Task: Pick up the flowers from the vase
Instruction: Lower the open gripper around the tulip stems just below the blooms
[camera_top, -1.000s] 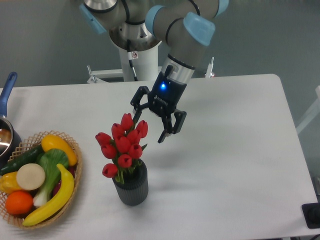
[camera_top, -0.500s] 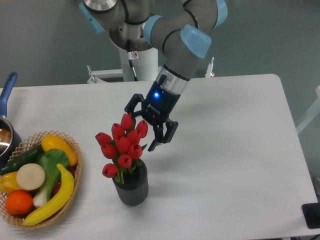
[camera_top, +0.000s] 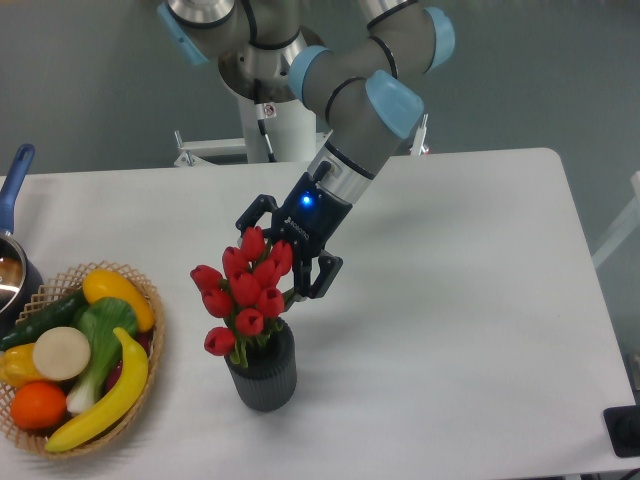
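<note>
My gripper grabs the flowers (camera_top: 243, 290) by their green stems next, to lift them from the vase (camera_top: 262, 372).
The flowers (camera_top: 243, 290), a bunch of red tulip buds with green stems, stand upright in the vase (camera_top: 262, 372), a short dark grey ribbed cylinder near the table's front. My gripper (camera_top: 277, 262) is open and sits right behind the top buds, tilted down toward them. One finger (camera_top: 318, 278) shows to the right of the bunch; the other (camera_top: 248, 216) is at the upper left, partly hidden by the buds. Whether the fingers touch the buds is unclear.
A wicker basket (camera_top: 150, 350) with fruit and vegetables stands at the front left. A blue-handled pot (camera_top: 12, 190) is at the left edge. The arm's white base (camera_top: 275, 125) rises behind the table. A dark object (camera_top: 622, 432) sits at the lower right corner.
The gripper has moved left and down toward the flowers, from beside the bunch's upper right to straddling its top buds. Flowers and vase have not moved.
</note>
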